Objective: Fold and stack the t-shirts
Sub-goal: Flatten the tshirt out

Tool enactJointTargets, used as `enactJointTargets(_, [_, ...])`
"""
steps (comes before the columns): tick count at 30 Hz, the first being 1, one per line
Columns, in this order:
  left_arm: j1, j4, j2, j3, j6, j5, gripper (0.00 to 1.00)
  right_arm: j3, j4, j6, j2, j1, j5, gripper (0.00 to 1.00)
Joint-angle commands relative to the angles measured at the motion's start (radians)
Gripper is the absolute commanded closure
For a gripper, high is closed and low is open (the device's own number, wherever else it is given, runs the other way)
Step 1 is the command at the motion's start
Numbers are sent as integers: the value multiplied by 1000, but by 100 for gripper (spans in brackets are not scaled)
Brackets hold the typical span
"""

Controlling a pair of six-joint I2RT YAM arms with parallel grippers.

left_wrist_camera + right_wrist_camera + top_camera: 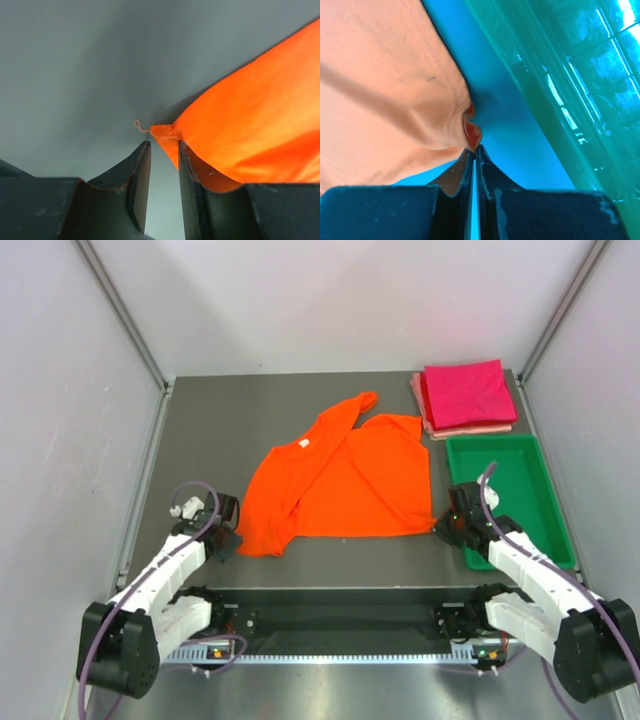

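Observation:
I should close my left gripper on the shirt corner now. The shirt corner reaches across the gap between its fingers, so they would hold it.
The bright orange t-shirt (340, 475) lies partly folded in the middle of the table, collar toward the back left. My left gripper (234, 537) is at its near-left corner. In the left wrist view the jaws (163, 143) stand a little apart, and the shirt corner (250, 120) lies against the right finger's tip. My right gripper (440, 527) is at the near-right corner. Its jaws (475, 148) are closed on the puckered hem corner (385, 85). The folded magenta shirt (465, 392) rests on the pale pink one (470, 430) at the back right.
A green plastic tray (490, 440) stands at the right, just in front of the folded stack and close beside my right gripper; it also shows in the right wrist view (560, 75). Walls close in the table on the left, back and right.

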Motion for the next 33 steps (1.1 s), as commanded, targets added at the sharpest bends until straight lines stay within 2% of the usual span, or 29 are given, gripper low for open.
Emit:
enactJointTargets(1, [1, 39, 13, -7, -7, -48, 66, 10, 20, -11, -24, 8, 10, 100])
enactJointTargets(7, [1, 74, 52, -25, 1, -41, 69, 8, 23, -16, -18, 10, 8, 100])
enactJointTargets(10, [1, 117, 68, -36, 16, -22, 83, 5, 28, -19, -16, 10, 8, 100])
enactJointTargets(12, [1, 126, 71, -36, 34, -10, 100, 10, 26, -43, -13, 11, 8, 100])
enactJointTargets(15, [1, 76, 39, 30, 74, -38, 100, 76, -10, -109, -18, 11, 27, 100])
enactJointTargets(18, [1, 22, -10, 220, 137, -93, 100, 255, -94, -187, -15, 11, 71, 100])
enactJointTargets(20, [1, -3, -24, 416, 174, -117, 100, 442, -136, -248, -1, 11, 94, 100])
enactJointTargets(21, [1, -9, -18, 567, 215, -121, 100, 512, -176, -272, 22, 11, 96, 100])
enactJointTargets(22, [1, -36, -10, 649, 229, -127, 100, 656, -200, -290, 36, 11, 94, 100])
enactJointTargets(24, [1, -62, 26, 809, 272, -128, 100, 796, -268, -333, 69, 11, 82, 100])
enactJointTargets(25, [1, -91, 43, 964, 286, -127, 100, 918, -280, -348, 79, 11, 68, 100])
enactJointTargets(26, [1, -113, 77, 1042, 295, -125, 100, 971, -293, -370, 86, 13, 56, 100])
enactJointTargets(27, [1, -128, 88, 1182, 312, -115, 100, 1020, -312, -378, 90, 15, 28, 100])
enactJointTargets(28, [1, -141, 98, 1246, 323, -105, 100, 1103, -322, -385, 91, 16, 13, 100])
enactJointTargets(30, [1, -170, 106, 1393, 338, -87, 100, 1166, -349, -398, 76, 21, -58, 100])
enactJointTargets(33, [1, -193, 80, 1516, 355, -44, 100, 1274, -403, -398, 24, 30, -117, 100])
